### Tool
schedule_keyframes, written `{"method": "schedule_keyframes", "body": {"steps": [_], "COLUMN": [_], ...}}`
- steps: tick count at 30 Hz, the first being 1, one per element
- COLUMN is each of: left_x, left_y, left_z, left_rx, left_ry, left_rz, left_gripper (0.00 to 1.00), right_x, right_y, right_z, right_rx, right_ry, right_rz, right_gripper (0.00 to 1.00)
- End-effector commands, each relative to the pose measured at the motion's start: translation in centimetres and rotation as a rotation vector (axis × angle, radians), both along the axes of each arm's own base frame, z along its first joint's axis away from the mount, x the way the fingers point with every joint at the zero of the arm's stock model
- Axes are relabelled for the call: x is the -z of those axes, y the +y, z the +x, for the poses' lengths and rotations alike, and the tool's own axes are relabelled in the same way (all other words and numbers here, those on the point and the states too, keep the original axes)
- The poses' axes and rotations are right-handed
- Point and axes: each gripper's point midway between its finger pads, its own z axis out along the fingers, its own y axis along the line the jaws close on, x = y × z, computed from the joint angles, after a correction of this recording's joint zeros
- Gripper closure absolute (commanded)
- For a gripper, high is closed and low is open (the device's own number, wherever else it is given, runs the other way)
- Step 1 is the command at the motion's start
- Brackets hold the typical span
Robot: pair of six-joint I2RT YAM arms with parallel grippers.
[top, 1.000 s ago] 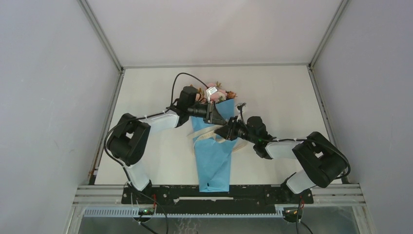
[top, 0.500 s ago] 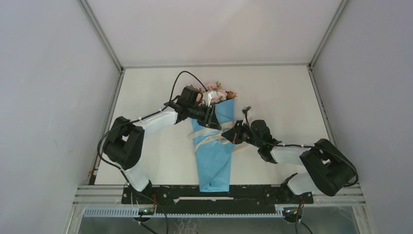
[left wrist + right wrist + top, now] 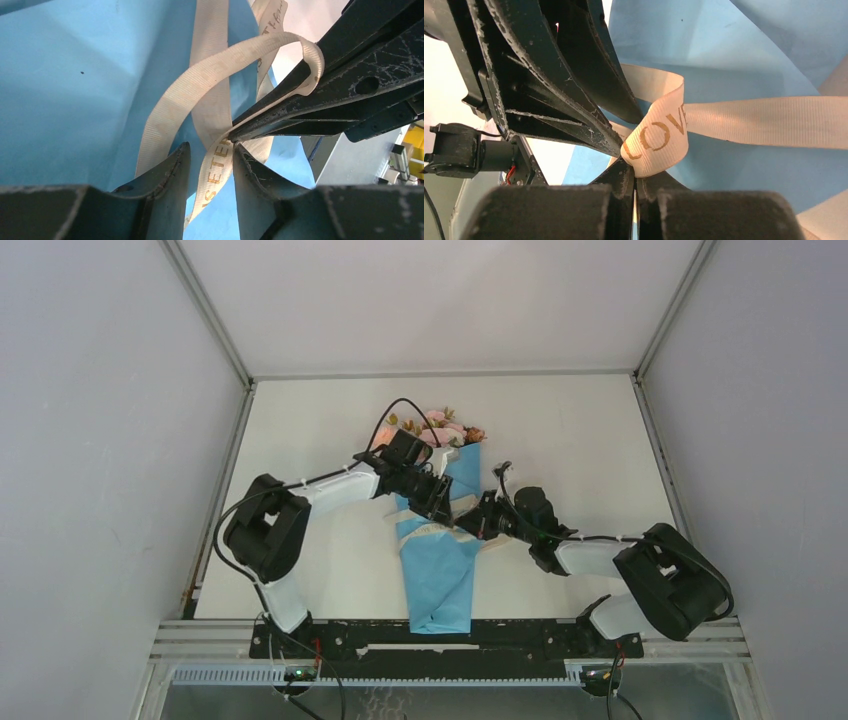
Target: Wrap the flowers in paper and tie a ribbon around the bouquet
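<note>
I should grab the plain strand of ribbon beneath the lettered one [image 3: 216,167] with my left gripper next. The ribbon's loose loop then stays free to tie the bouquet.
The bouquet lies along the table's middle, a cone of light blue paper [image 3: 440,575] with pink flowers [image 3: 440,428] poking out of the far, wide end. A cream ribbon [image 3: 418,530] with gold lettering crosses the cone. My right gripper [image 3: 472,523] reaches in from the right and is shut on a folded loop of the ribbon [image 3: 659,135] at its tips [image 3: 636,172]. My left gripper [image 3: 447,508] meets it tip to tip over the paper. In the left wrist view its jaws [image 3: 210,147] stand open, with a loose strand of ribbon [image 3: 217,175] running through the gap unclamped.
White tabletop [image 3: 580,430] inside grey walls, with metal rails [image 3: 215,325] at the corners. The bouquet's narrow end [image 3: 438,622] reaches the near frame bar between the arm bases. A black cable [image 3: 395,410] arches over the left wrist.
The left gripper let go, opened and slid from the cone's wide end down to the ribbon crossing. The right gripper closed on the ribbon loop and pulled slightly right.
</note>
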Motion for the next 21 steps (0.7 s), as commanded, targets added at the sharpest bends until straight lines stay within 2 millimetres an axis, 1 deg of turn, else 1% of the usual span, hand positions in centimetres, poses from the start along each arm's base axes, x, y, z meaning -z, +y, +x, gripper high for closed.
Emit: {"method": "schedule_keyframes", "body": {"steps": [1,6,10,12,15,19,21], "left_x": [-3.0,-4.7,-4.9,-4.7,-4.1,-2.0,-1.4], "left_y": [-2.0,-2.5,-1.9,-2.0,-2.8,-3.3,-3.5], "left_z": [1.7,2.1,3.4,3.6,3.2,3.3,3.3], "left_rx": [0.026,0.026,-0.037,-0.044,-0.024,-0.016,-0.007], "left_ry": [-0.054,-0.078,-0.113,-0.140,-0.163,-0.161,-0.155], "left_rz": [-0.098,-0.157,-0.146,-0.128,-0.100,-0.043,-0.025], "left_gripper": [0.58,0.58,0.59,0.58,0.55,0.54,0.54], "right_x": [-0.8,-0.6,-0.3,-0.2,-0.1,0.1,0.2], "right_y": [0.3,0.1,-0.6,-0.8,-1.0,-1.3,-1.3], "right_z": [-0.2,-0.7,-0.7,-0.7,-0.8,-0.8,-0.8], "right_rx": [-0.054,-0.074,-0.053,-0.039,-0.026,-0.010,-0.012], "right_ry": [-0.064,-0.071,-0.056,-0.048,-0.043,-0.040,-0.037], "right_rz": [0.012,0.002,-0.014,-0.017,-0.015,-0.017,-0.018], "right_gripper": [1.00,1.00,1.00,0.99,0.97,0.94,0.93]}}
